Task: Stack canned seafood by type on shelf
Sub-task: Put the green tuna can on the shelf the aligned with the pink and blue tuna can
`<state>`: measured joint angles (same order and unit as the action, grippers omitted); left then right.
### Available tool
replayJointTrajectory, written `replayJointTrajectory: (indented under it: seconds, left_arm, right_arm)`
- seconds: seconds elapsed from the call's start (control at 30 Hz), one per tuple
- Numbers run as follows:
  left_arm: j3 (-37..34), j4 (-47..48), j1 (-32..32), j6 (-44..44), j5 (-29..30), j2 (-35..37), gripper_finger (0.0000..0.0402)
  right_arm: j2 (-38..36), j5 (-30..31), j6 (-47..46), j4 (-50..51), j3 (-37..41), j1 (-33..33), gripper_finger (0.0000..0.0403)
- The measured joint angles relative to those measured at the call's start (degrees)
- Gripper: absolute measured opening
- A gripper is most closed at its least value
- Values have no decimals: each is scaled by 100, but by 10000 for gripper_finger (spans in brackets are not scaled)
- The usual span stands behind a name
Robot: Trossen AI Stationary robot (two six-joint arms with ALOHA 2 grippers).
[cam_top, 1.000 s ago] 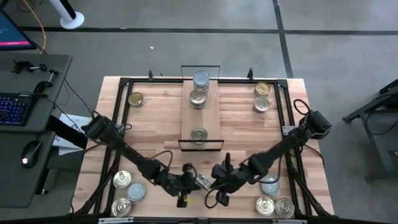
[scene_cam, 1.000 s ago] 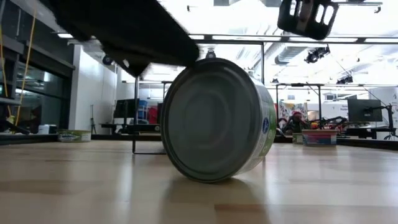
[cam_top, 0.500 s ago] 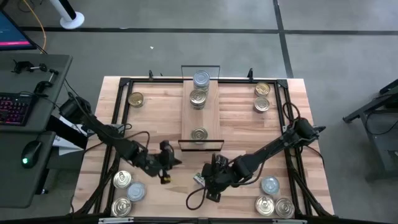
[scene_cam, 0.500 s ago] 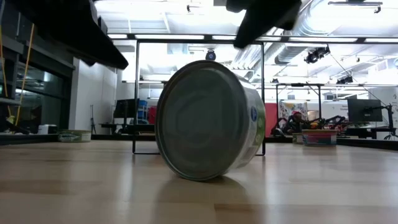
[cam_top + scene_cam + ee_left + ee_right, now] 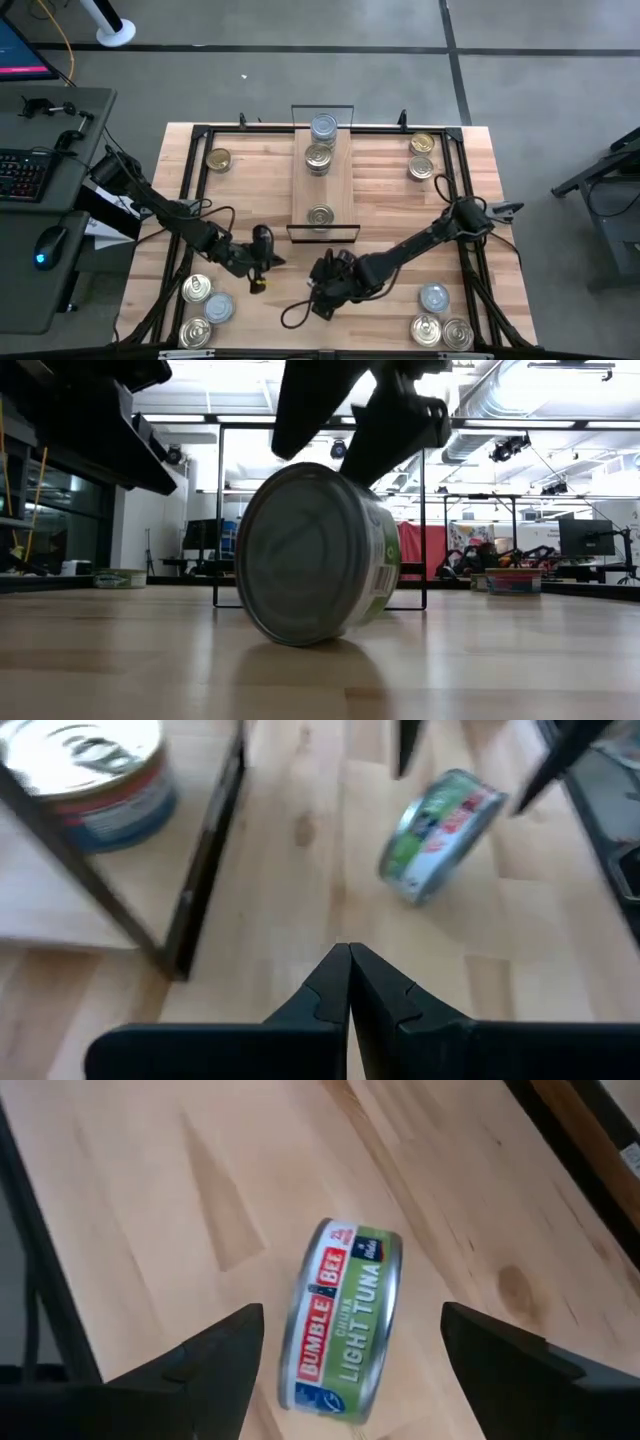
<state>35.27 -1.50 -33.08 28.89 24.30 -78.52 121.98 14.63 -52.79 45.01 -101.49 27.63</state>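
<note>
My right gripper must lower about 3 cm to the green-labelled tuna tin (image 5: 345, 1320) before closing.
A green-labelled tuna tin (image 5: 345, 1320) stands on its rim on the tabletop near the front middle; it also shows in the low view (image 5: 310, 555) and the left wrist view (image 5: 440, 835). My right gripper (image 5: 350, 1345) hangs open over the tin (image 5: 350, 425), one finger on each side and a gap to both. My left gripper (image 5: 350, 965) is shut and holds nothing, to the tin's left (image 5: 262, 245). The shelf (image 5: 345, 180) carries tins at its far end (image 5: 322, 128), behind its middle (image 5: 318, 157) and at its near end (image 5: 320, 215).
The shelf's black wire frame (image 5: 322, 236) stands just beyond both grippers. Loose tins lie at the front left (image 5: 205, 305), front right (image 5: 440, 318), back left (image 5: 218, 159) and back right (image 5: 421, 155). A black rail (image 5: 200, 165) borders the table.
My left gripper has drawn back from the tin toward the table's left edge, still shut. My right gripper has opened, tipped further down and moved left over the tin. The tin stays on its rim and has shifted a little to the left.
</note>
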Motion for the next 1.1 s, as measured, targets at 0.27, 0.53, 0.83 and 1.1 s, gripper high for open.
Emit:
replayJointTrajectory:
  seconds: [0.27,0.53,0.83,1.1]
  left_arm:
    - [2,-194,0,-47,-564,0,0]
    - [4,93,2,-332,-1018,857,0]
    - [4,879,44,-397,185,2597,0]
    - [4,921,44,-298,658,3212,0]
  right_arm:
    - [337,-296,-22,39,-7,-71,296]
    - [364,-630,44,35,-7,-75,175]
    - [-279,-1247,768,1343,172,-39,113]
    - [-2385,-1967,-455,1158,2813,226,113]
